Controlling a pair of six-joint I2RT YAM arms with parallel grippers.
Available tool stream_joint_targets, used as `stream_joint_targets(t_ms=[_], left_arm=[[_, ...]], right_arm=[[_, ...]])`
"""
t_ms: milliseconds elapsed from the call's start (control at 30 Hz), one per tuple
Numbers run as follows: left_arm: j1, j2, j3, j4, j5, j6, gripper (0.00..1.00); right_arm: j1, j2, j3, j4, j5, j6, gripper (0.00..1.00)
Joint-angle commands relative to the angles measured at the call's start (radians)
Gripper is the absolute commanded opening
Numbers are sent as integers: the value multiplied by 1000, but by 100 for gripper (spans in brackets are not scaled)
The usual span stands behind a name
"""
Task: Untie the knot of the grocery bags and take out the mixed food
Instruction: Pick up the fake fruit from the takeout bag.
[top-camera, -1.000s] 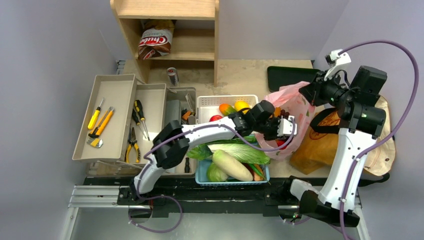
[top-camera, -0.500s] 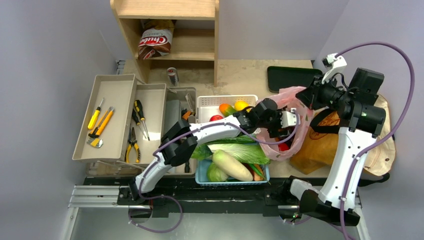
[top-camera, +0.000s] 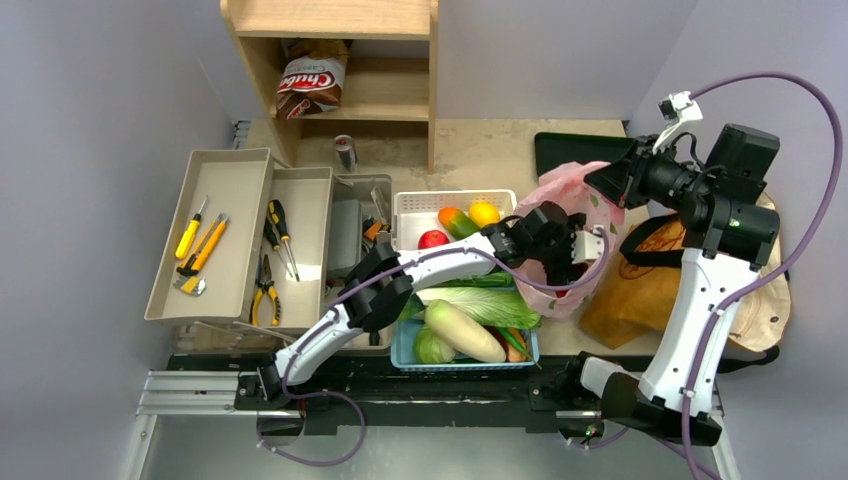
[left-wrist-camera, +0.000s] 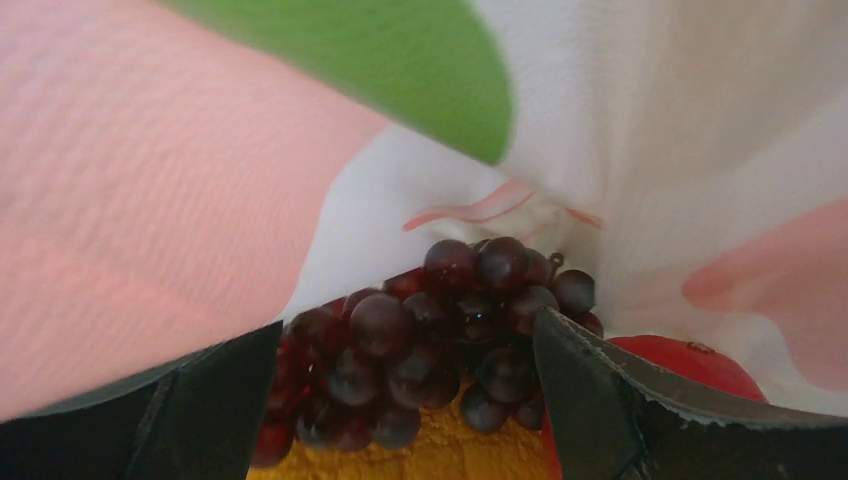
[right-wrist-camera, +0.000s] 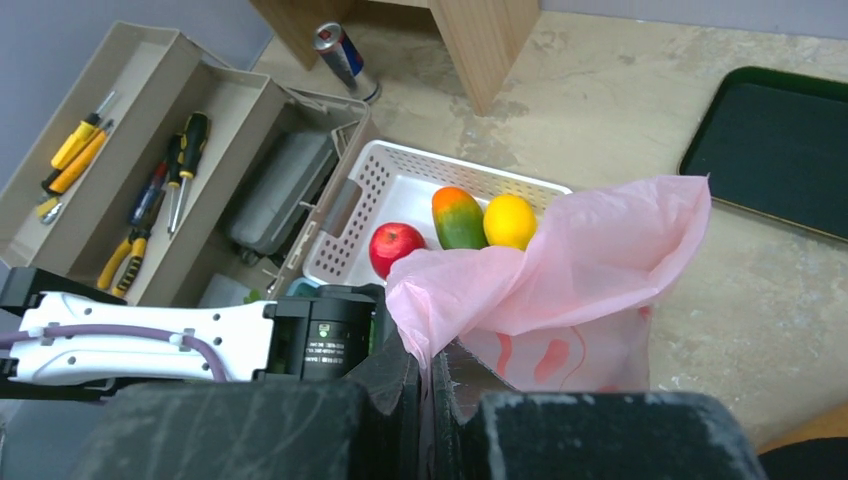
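The middle of the grapes lies between my open left fingers above the corn cob, and closing now would catch the grapes, so it is time to close on them.
The thin pink bag stands open at the right of the baskets, and its knot is out of view. My right gripper is shut on the bag's upper edge and holds it up. My left gripper reaches inside the bag, open, with a bunch of dark grapes between its fingers, untouched by either. A corn cob lies under the grapes and a red tomato to their right. The brown shoulder bag with a black strap lies beside the pink one.
A white basket holds a red apple and two more fruits. A blue basket holds napa cabbage and daikon. Tool trays sit at the left, with a wooden shelf, a can and a dark tray behind.
My left gripper has pushed further right into the pink bag and opened wide. My right gripper has lifted the bag's edge a little up and back.
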Motion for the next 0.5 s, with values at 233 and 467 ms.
stream_joint_targets(t_ms=[233,467], left_arm=[[-44,3,58,-81,-14,123,66],[-41,-37,38,-42,-108,82,0]], right_arm=[[0,-32,161,54,-115,139,0],[-1,-9,184,-14,-60,37,0]])
